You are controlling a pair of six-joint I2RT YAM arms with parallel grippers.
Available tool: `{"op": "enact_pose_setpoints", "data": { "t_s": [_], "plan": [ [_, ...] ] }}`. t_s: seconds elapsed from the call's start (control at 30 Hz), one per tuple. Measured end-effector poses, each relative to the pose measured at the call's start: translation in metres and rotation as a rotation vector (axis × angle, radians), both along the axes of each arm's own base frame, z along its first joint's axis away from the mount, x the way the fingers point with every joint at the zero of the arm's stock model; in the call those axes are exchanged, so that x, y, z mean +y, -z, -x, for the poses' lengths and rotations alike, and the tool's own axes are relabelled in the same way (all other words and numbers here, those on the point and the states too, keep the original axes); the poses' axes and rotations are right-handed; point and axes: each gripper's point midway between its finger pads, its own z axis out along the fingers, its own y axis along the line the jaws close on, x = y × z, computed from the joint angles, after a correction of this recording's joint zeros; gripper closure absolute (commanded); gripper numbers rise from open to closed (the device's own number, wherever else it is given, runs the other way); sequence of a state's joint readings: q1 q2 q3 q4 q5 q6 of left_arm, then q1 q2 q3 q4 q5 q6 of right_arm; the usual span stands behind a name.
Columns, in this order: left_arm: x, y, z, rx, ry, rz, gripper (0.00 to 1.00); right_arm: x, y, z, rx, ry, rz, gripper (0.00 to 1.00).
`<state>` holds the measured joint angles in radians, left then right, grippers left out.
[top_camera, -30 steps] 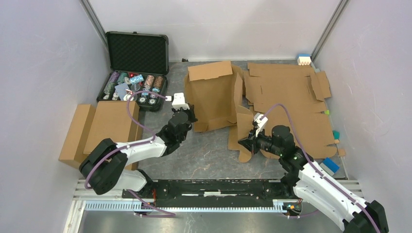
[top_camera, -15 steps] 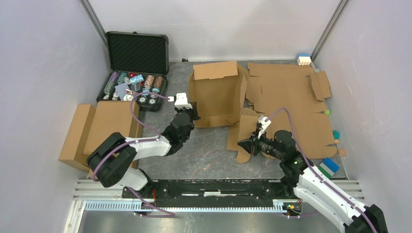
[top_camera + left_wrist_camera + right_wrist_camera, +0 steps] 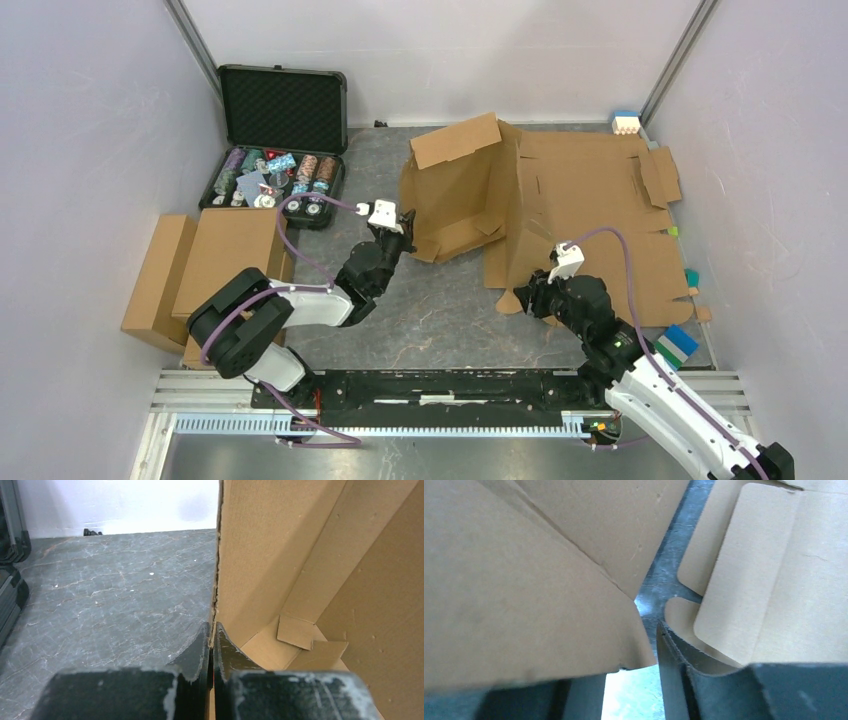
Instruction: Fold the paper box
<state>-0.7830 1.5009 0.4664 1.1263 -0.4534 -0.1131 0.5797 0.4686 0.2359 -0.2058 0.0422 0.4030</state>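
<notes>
The paper box's opposite side is held by my left gripper. My right gripper will next pinch the paper box's near flap edge (image 3: 517,286) (image 3: 642,641) beside the crease.
The paper box (image 3: 455,195) is an open brown cardboard box with walls and flaps, half raised and tilted, at the middle back of the table. My left gripper (image 3: 405,228) is shut on the lower left edge of its standing wall. In the left wrist view the fingers (image 3: 200,650) pinch that thin wall edge (image 3: 216,580), with the box's inside (image 3: 310,630) to the right. My right gripper (image 3: 527,290) sits low at the box's near right flap. Seen from the right wrist, it (image 3: 631,677) stands open. A loose flap (image 3: 524,605) covers its left finger, and the right finger (image 3: 671,670) is bare.
An open black case (image 3: 280,140) of poker chips stands at the back left. Folded brown boxes (image 3: 215,260) lie at the left. Flat cardboard sheets (image 3: 600,190) cover the right side. Small blocks (image 3: 625,122) and a blue item (image 3: 680,343) sit along the right wall.
The right gripper has opened, let go of the near right flap and moved slightly to the right. The left gripper has carried the box's wall rightward, and the box now leans to the right.
</notes>
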Motion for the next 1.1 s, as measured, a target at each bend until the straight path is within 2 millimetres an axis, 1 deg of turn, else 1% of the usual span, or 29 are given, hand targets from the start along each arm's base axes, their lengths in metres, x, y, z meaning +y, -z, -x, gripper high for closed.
{"op": "enact_pose_setpoints", "data": {
  "t_s": [0.07, 0.2, 0.3, 0.33, 0.5, 0.57, 0.63, 0.67, 0.7, 0.83, 0.9, 0.93, 1.0, 1.1],
  "plan": [
    [-0.002, -0.001, 0.001, -0.008, 0.012, -0.007, 0.98, -0.004, 0.002, -0.002, 0.001, 0.024, 0.015, 0.41],
    [-0.005, 0.0, 0.002, -0.013, 0.034, -0.025, 0.98, -0.013, 0.003, -0.007, -0.013, 0.063, 0.05, 0.18],
    [-0.006, 0.002, 0.002, -0.007, 0.038, -0.034, 0.98, -0.015, 0.0, -0.01, -0.044, 0.062, 0.074, 0.04],
    [-0.007, 0.003, 0.001, -0.004, 0.038, -0.036, 0.98, -0.014, -0.004, -0.012, -0.064, 0.055, 0.073, 0.02],
    [-0.008, 0.005, -0.001, 0.009, 0.038, -0.049, 0.98, -0.001, -0.024, -0.019, -0.173, -0.01, 0.038, 0.02],
    [-0.009, 0.006, -0.002, 0.012, 0.037, -0.051, 0.98, 0.004, -0.025, -0.022, -0.192, -0.029, 0.031, 0.02],
    [-0.01, 0.008, -0.003, 0.018, 0.037, -0.058, 0.98, 0.006, -0.02, -0.024, -0.189, -0.037, 0.04, 0.02],
    [-0.01, 0.01, -0.003, 0.022, 0.036, -0.061, 0.98, 0.006, -0.017, -0.024, -0.187, -0.038, 0.044, 0.06],
    [-0.01, 0.011, -0.003, 0.027, 0.036, -0.066, 0.97, 0.006, -0.013, -0.025, -0.182, -0.038, 0.051, 0.12],
    [-0.011, 0.013, -0.004, 0.037, 0.035, -0.075, 0.89, 0.005, -0.007, -0.026, -0.175, -0.038, 0.068, 0.32],
    [-0.012, 0.013, -0.005, 0.045, 0.036, -0.08, 0.78, 0.006, -0.008, -0.027, -0.183, -0.04, 0.066, 0.44],
    [-0.012, 0.015, -0.005, 0.053, 0.036, -0.083, 0.74, 0.006, -0.009, -0.027, -0.19, -0.041, 0.064, 0.51],
    [-0.013, 0.019, -0.006, 0.078, 0.037, -0.09, 0.68, 0.007, -0.012, -0.028, -0.201, -0.049, 0.06, 0.61],
    [-0.017, 0.027, -0.008, 0.12, 0.038, -0.108, 0.64, 0.009, -0.013, -0.027, -0.205, -0.064, 0.058, 0.72]
  ]
}}
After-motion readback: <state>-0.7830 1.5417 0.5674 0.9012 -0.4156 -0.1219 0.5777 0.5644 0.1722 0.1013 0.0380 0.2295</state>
